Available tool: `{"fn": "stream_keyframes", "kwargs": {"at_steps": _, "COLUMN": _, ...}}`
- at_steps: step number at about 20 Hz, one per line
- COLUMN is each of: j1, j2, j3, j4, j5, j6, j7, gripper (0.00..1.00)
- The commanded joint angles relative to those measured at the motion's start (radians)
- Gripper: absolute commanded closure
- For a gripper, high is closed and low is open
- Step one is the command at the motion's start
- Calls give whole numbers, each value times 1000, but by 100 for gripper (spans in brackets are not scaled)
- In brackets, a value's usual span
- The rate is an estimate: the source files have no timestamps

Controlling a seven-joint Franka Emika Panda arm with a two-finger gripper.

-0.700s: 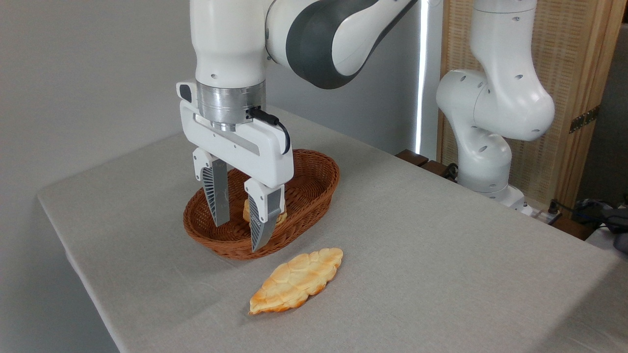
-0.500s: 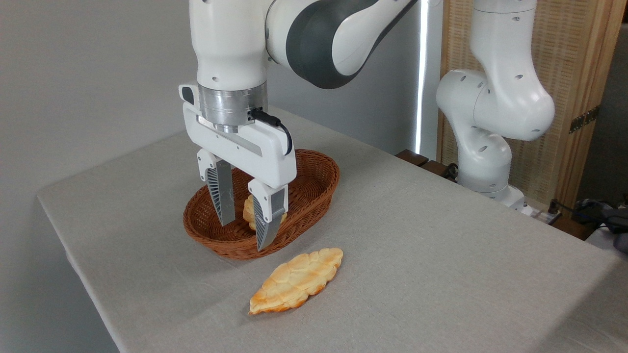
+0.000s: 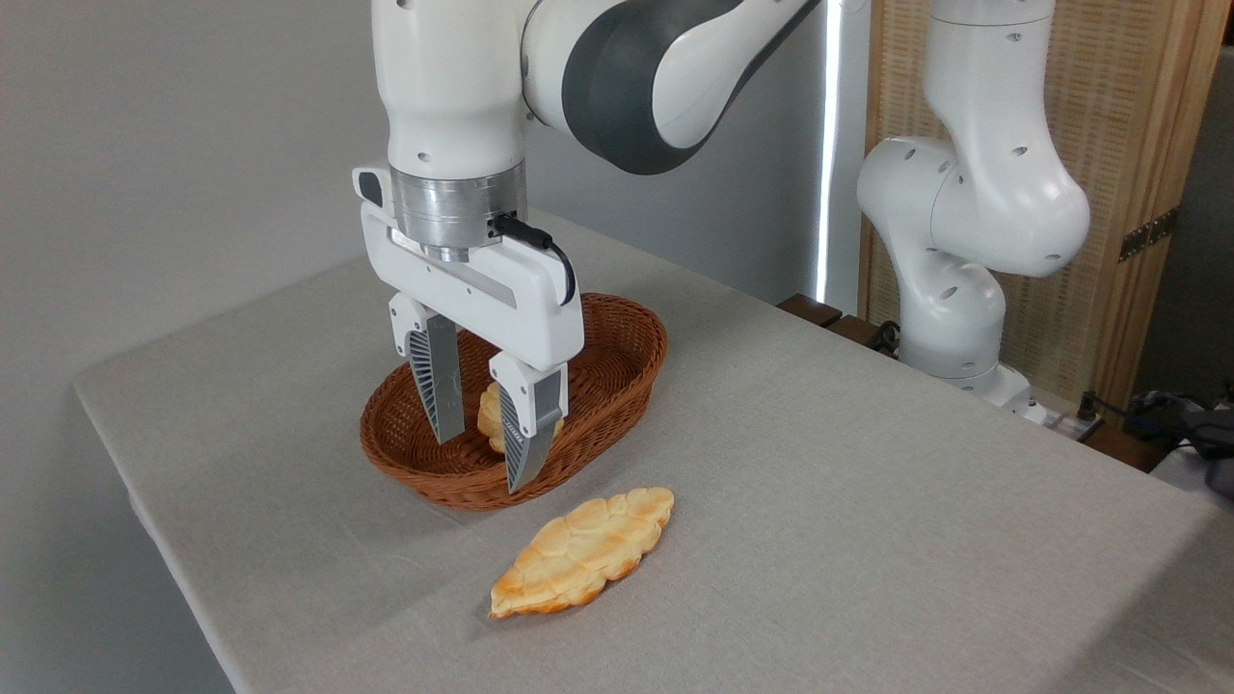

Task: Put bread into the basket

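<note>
The robot's gripper will next grab the bread by the narrowing part (image 3: 541, 573) beside the bread's pointed tip, to put it into the basket (image 3: 636, 333).
The bread (image 3: 581, 550), a long flat leaf-shaped golden pastry, lies on the grey tablecloth just in front of the basket. The reddish-brown wicker basket (image 3: 636, 333) sits behind it, and a smaller pale-golden bread piece (image 3: 491, 415) rests inside, partly hidden by a finger. My gripper (image 3: 479, 458) hangs open over the basket's near half, fingers pointing down, with nothing held between them. The right finger (image 3: 525, 445) overlaps the basket's front rim in the picture.
The arm's white base (image 3: 950, 318) stands at the table's far right edge. A wooden screen (image 3: 1109, 193) rises behind it. Cables and dark items (image 3: 1181, 419) lie at the far right. The table's left edge (image 3: 125, 482) is near the basket.
The gripper has barely moved, still open. The small bread piece stays in the basket. The long bread has not moved.
</note>
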Motion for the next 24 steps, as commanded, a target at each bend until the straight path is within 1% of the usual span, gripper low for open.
{"fn": "stream_keyframes", "kwargs": {"at_steps": 1, "j1": 3, "j2": -4, "j3": 19, "j4": -11, "j5": -1, "j6": -13, "j7": 21, "gripper": 0}}
{"fn": "stream_keyframes", "kwargs": {"at_steps": 2, "j1": 2, "j2": -3, "j3": 34, "j4": -21, "j5": 2, "j6": -11, "j7": 22, "gripper": 0}}
{"fn": "stream_keyframes", "kwargs": {"at_steps": 3, "j1": 2, "j2": -4, "j3": 34, "j4": -34, "j5": 3, "j6": -8, "j7": 24, "gripper": 0}}
{"fn": "stream_keyframes", "kwargs": {"at_steps": 6, "j1": 2, "j2": -4, "j3": 37, "j4": -80, "j5": 37, "j6": 78, "j7": 22, "gripper": 0}}
{"fn": "stream_keyframes", "kwargs": {"at_steps": 9, "j1": 2, "j2": 0, "j3": 57, "j4": -113, "j5": 37, "j6": 147, "j7": 24, "gripper": 0}}
{"fn": "stream_keyframes", "kwargs": {"at_steps": 14, "j1": 3, "j2": 16, "j3": 79, "j4": -133, "j5": 40, "j6": 194, "j7": 25, "gripper": 0}}
{"fn": "stream_keyframes", "kwargs": {"at_steps": 16, "j1": 3, "j2": 20, "j3": 79, "j4": -165, "j5": 98, "j6": 225, "j7": 25, "gripper": 0}}
{"fn": "stream_keyframes", "kwargs": {"at_steps": 17, "j1": 3, "j2": 20, "j3": 80, "j4": -177, "j5": 115, "j6": 245, "j7": 25, "gripper": 0}}
{"fn": "stream_keyframes", "kwargs": {"at_steps": 24, "j1": 2, "j2": 40, "j3": 79, "j4": -180, "j5": 117, "j6": 259, "j7": 24, "gripper": 0}}
